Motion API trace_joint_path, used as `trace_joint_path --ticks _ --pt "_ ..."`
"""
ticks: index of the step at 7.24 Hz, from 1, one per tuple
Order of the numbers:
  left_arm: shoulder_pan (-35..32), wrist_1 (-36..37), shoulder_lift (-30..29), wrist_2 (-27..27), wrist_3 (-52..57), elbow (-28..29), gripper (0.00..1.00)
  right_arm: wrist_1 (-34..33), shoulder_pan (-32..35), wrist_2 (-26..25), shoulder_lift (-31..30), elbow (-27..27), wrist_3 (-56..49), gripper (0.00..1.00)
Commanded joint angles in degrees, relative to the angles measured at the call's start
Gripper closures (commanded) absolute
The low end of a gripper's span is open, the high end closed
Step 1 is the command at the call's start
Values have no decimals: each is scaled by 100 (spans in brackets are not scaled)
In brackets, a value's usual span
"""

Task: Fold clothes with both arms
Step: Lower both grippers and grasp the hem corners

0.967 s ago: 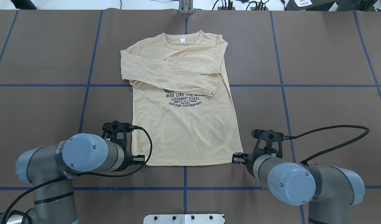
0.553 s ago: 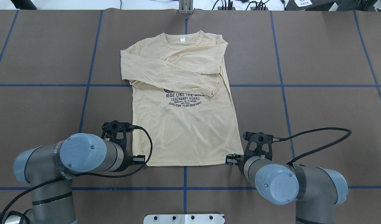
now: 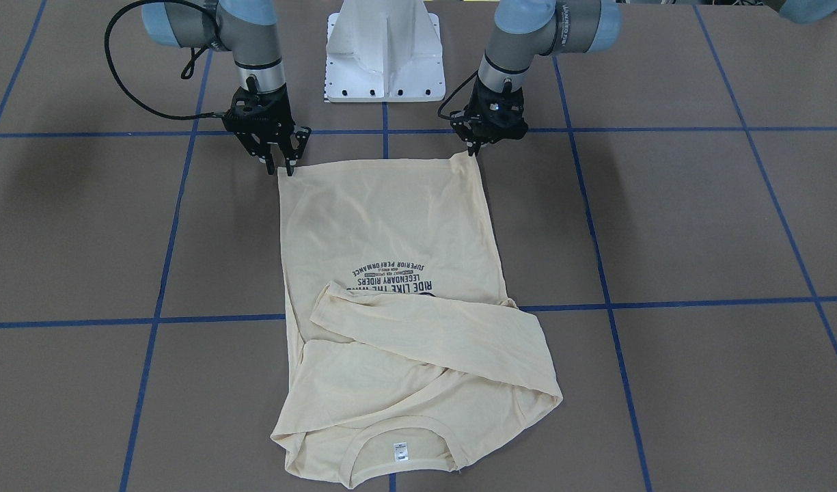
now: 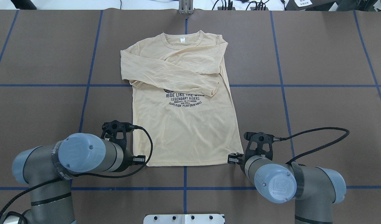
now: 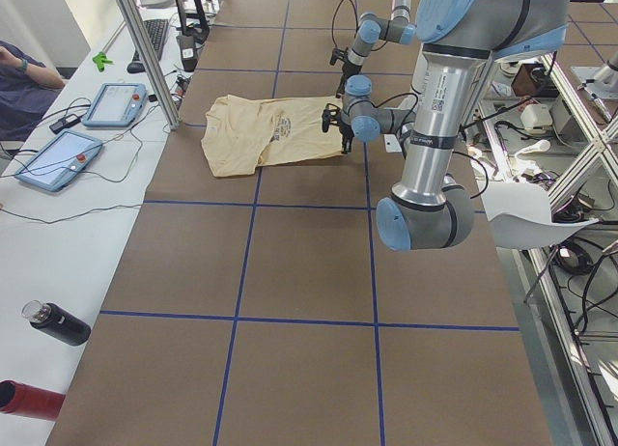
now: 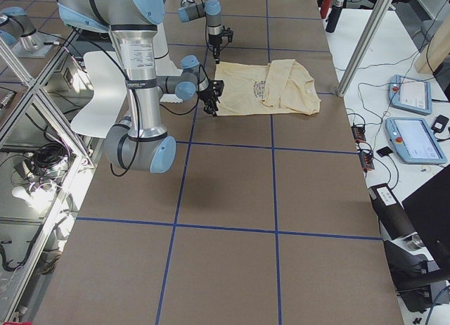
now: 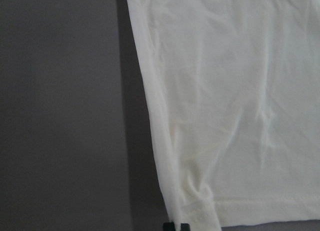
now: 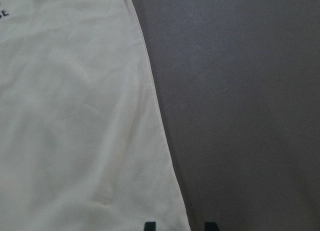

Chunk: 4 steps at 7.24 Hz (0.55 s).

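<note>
My right gripper is going to fold the shirt's lower half over toward the neck (image 3: 395, 430), so it will next grab the shirt by its hem corner (image 3: 283, 171).
The cream-yellow shirt (image 4: 184, 130) lies flat on the brown table, neck at the far side. Both sleeves are folded across the chest and partly cover the navy print (image 4: 184, 99). My left gripper (image 4: 140, 160) points down at the hem's left corner. In the front view (image 3: 473, 152) and the left wrist view (image 7: 177, 226) its fingertips are together on the shirt (image 7: 240, 116) at that corner. My right gripper (image 4: 232, 158) is open at the hem's right corner (image 3: 280, 164). In the right wrist view its fingertips (image 8: 150, 226) straddle the edge of the shirt (image 8: 75, 131).
The white pedestal base (image 3: 384, 61) stands between the arms at the near table edge (image 4: 184, 218). Blue tape lines (image 4: 184, 188) cross the brown cover. Tablets (image 5: 116, 103) and bottles (image 5: 58, 322) lie on the operators' side table, beside a metal post (image 5: 145, 60).
My right arm has lowered its gripper at the hem's right corner. The left arm and the shirt have stayed put.
</note>
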Motion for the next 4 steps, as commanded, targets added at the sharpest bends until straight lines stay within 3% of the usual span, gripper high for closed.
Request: trace_joint_path --ticks 1,2,4 --pt "0 0 5 -3 15 -6 100 0 -12 -114 -7 -70 34 57" --pt "0 0 5 -3 15 -6 100 0 -12 -124 11 -70 43 63" --pt "0 0 5 -12 15 -6 100 0 -29 -159 55 -62 156 100"
